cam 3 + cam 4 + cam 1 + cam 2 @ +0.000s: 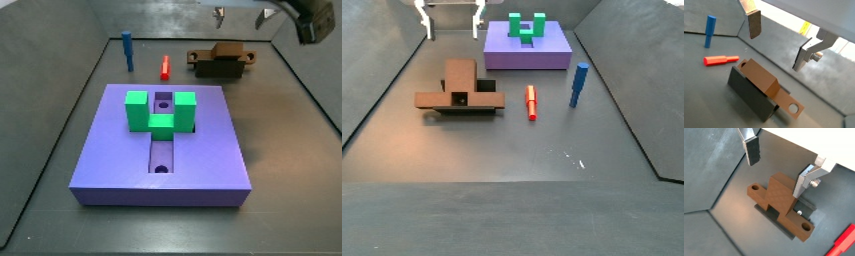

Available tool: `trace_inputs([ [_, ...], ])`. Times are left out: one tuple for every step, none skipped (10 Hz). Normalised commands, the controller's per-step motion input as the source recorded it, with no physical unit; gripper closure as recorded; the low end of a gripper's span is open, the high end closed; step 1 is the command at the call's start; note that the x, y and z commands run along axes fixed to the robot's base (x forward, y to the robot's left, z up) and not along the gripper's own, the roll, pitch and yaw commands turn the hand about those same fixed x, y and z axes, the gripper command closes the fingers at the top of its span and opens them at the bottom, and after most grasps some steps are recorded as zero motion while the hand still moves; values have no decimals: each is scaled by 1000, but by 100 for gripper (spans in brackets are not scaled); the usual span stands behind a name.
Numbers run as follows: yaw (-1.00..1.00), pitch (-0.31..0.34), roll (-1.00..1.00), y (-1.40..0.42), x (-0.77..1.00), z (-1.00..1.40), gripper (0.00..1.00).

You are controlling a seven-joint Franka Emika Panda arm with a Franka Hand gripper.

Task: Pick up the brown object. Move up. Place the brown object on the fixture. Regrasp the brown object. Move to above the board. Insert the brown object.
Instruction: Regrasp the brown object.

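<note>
The brown object needs to go into the board, so my gripper needs to carry it there. My gripper should grab the brown object next by its middle block between the ends with holes.
The brown object (777, 195) lies across the dark fixture (747, 92), with a round hole showing at its end (791, 107). In both side views it rests there too (222, 54) (460, 84), on the fixture (218, 71). My gripper (777, 167) hangs open above it, its fingers (755, 25) apart and holding nothing; the side views show it high over the piece (241, 13) (453, 20). The purple board (160, 155) (529, 50) lies apart from the fixture.
A green U-shaped block (160, 110) (528, 27) stands on the board. A red peg (721, 60) (531, 101) lies and a blue peg (709, 31) (579, 85) stands upright on the grey floor beside the fixture. Sloped grey walls enclose the workspace.
</note>
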Motion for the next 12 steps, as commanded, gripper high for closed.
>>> trace_inputs([
  [29,0,1000,-257,0,-3,0],
  [63,49,1000,-223,100,-77,0],
  [17,29,431,0,0,-211,0],
  [0,0,0,0,0,-109,0],
  [77,-3,0,6,0,-297,0],
  [137,0,-3,9,37,-343,0],
  [137,-51,-23,54,0,-383,0],
  [174,-46,0,60,0,-300,0],
  [189,0,109,0,34,-214,0],
  [157,0,100,0,146,-171,0],
  [120,0,111,0,189,-163,0],
  [117,0,223,0,154,-189,0],
])
